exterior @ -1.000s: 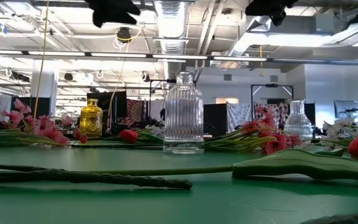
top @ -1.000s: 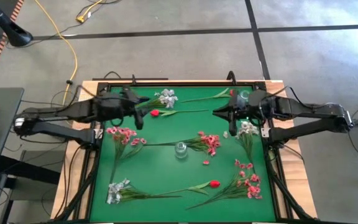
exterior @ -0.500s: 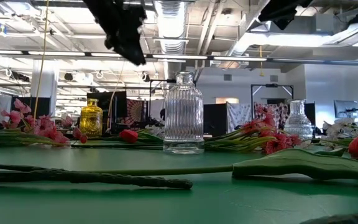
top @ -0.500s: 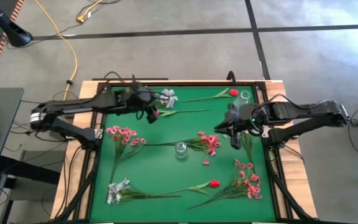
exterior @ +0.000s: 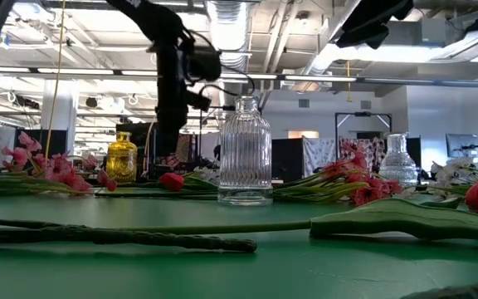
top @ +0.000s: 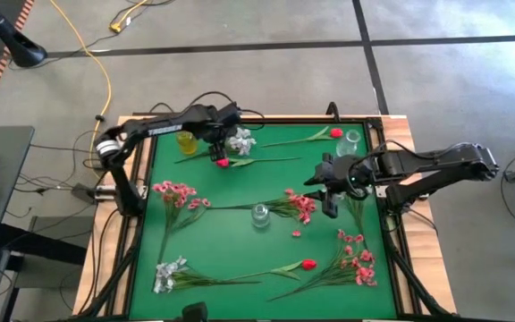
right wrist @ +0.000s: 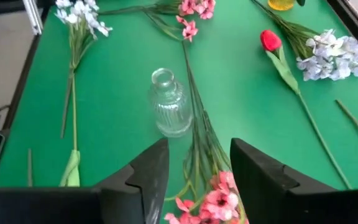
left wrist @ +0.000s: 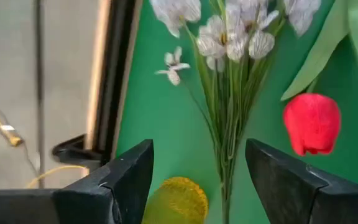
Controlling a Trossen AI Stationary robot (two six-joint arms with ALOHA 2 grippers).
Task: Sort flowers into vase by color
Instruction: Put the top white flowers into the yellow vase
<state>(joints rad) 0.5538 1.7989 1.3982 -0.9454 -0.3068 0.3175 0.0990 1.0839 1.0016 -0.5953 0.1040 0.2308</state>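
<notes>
The petals spread wide and delicate at the top of the whitish-lavender cluster [left wrist: 229,31], so the robot's left gripper should next grab the cluster by its bundled green stems.
Flowers lie flat on the green mat [top: 240,241]. My left gripper [top: 219,150] hangs open at the far left and points down. Between its fingers, below them, run the stems of a whitish-lavender cluster [left wrist: 229,31]. A red bud [left wrist: 311,123] and a yellow vase [left wrist: 179,199] lie beside those stems. My right gripper [right wrist: 194,180] is open above the blossoms of a pink spray [top: 298,204] at the middle right. A ribbed clear vase [top: 259,215] stands upright at the centre. Neither gripper holds anything.
A second clear vase [top: 353,139] and a red bud [top: 335,133] are at the far right. Pink sprays lie at the left [top: 177,192] and the near right [top: 356,259]. A white cluster [top: 166,273] and a red bud [top: 308,264] lie near the front edge.
My left arm has swung toward the table's far edge. Its gripper has come down over the whitish-lavender cluster and tipped from nearly level to pointing steeply down. My right gripper has moved a little toward the near edge, over the pink spray. No flower has moved.
</notes>
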